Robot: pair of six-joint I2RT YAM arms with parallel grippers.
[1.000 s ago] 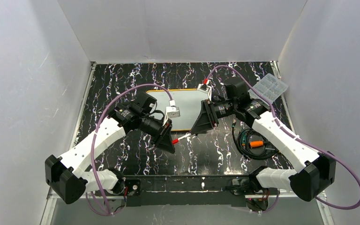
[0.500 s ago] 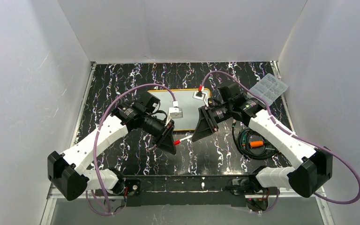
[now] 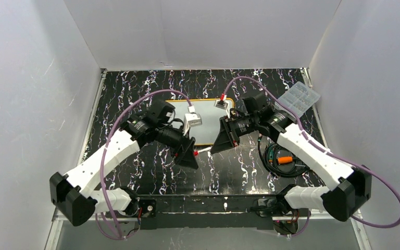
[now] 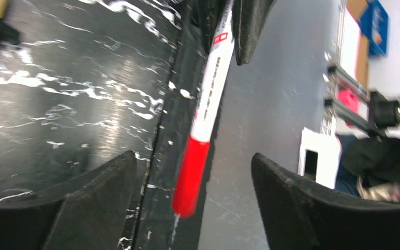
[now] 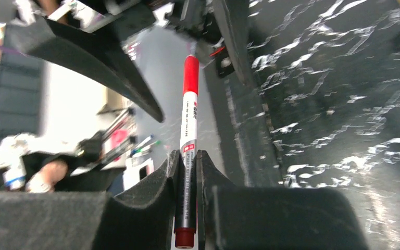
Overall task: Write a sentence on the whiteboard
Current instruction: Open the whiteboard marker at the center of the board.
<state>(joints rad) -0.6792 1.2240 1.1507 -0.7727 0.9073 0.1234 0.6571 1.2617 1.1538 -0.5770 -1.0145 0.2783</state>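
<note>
To uncap it for writing, my left gripper will next grab the marker's red cap (image 3: 196,153) (image 4: 191,176), leaving the marker's white body to my right gripper.
The whiteboard (image 3: 208,112) lies flat at mid-table with its orange-yellow frame, partly covered by both arms. The sentence does not show in any view. A white marker (image 5: 189,120) with a red cap (image 4: 191,177) hangs in the air between the two grippers, in front of the board. My right gripper (image 5: 187,152) is shut on the marker's barrel near its dark red tail end. My left gripper (image 4: 192,155) is open, its fingers standing wide on either side of the capped end without touching it. In the top view the marker (image 3: 203,151) bridges the two grippers.
A clear plastic compartment box (image 3: 301,97) sits at the back right. A coil of dark cables with an orange part (image 3: 284,158) lies on the table under the right arm. White walls enclose the black marbled table (image 3: 135,94).
My left gripper has opened and let go of the marker's capped end. My right gripper has closed on the barrel while staying nearly in place.
</note>
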